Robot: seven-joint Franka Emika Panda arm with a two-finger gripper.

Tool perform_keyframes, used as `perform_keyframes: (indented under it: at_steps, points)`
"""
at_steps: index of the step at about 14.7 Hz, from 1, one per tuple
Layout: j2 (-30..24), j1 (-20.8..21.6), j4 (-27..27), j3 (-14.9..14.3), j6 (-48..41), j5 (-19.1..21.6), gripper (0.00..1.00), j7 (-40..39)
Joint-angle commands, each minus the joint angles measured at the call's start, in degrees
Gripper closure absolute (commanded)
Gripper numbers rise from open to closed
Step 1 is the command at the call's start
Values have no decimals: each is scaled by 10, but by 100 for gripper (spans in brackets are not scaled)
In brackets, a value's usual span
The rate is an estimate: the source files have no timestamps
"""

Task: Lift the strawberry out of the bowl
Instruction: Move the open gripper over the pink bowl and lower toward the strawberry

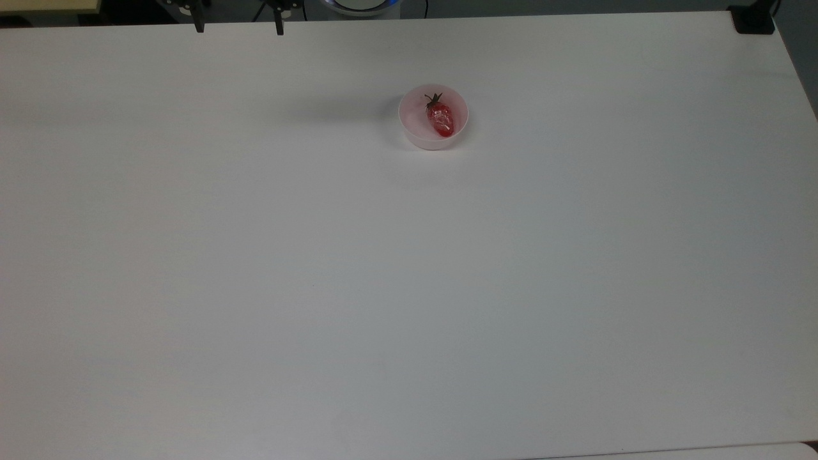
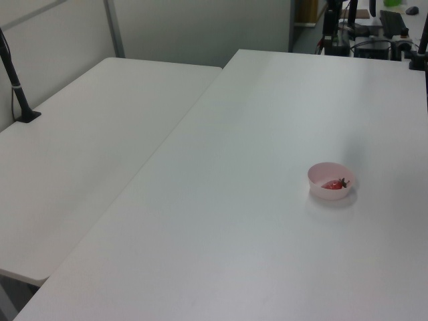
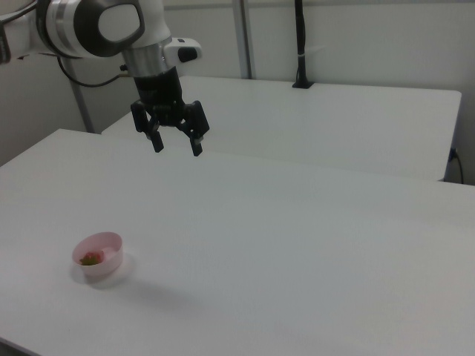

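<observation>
Next, my gripper grabs the strawberry by its red body (image 2: 333,185) to pick it out of the pale pink bowl (image 2: 319,175).
A glossy red strawberry (image 1: 441,117) with a dark green stem cap lies inside a small pale pink bowl (image 1: 411,128) on the white table. The bowl (image 2: 319,175) with the strawberry (image 2: 335,184) sits at the left view's right. In the right view the bowl (image 3: 106,245) stands at the lower left with the strawberry (image 3: 90,258) in it. My gripper (image 3: 177,145) hangs open high above the table, well away from the bowl, with nothing between its fingers. Its two fingertips (image 1: 199,27) poke in at the top view's upper edge.
A second white table (image 2: 80,147) adjoins the first along a seam. A black post (image 2: 15,83) on a base stands on it. Monitors and cables (image 2: 374,30) sit beyond the far edge. A black clamp (image 1: 754,19) sits at the table's corner.
</observation>
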Motion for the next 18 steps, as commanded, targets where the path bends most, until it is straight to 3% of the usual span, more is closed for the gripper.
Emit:
perform_keyframes:
  at_steps: [1, 7, 13, 18]
  points:
    - [6, -2, 5, 6, -9, 10, 0, -13]
    - [10, 10, 1, 6, -9, 10, 0, -13]
    - [11, 59, -65, 8, -5, 6, 0, -10]
    - [53, 165, -138, 8, -3, 7, 0, 34]
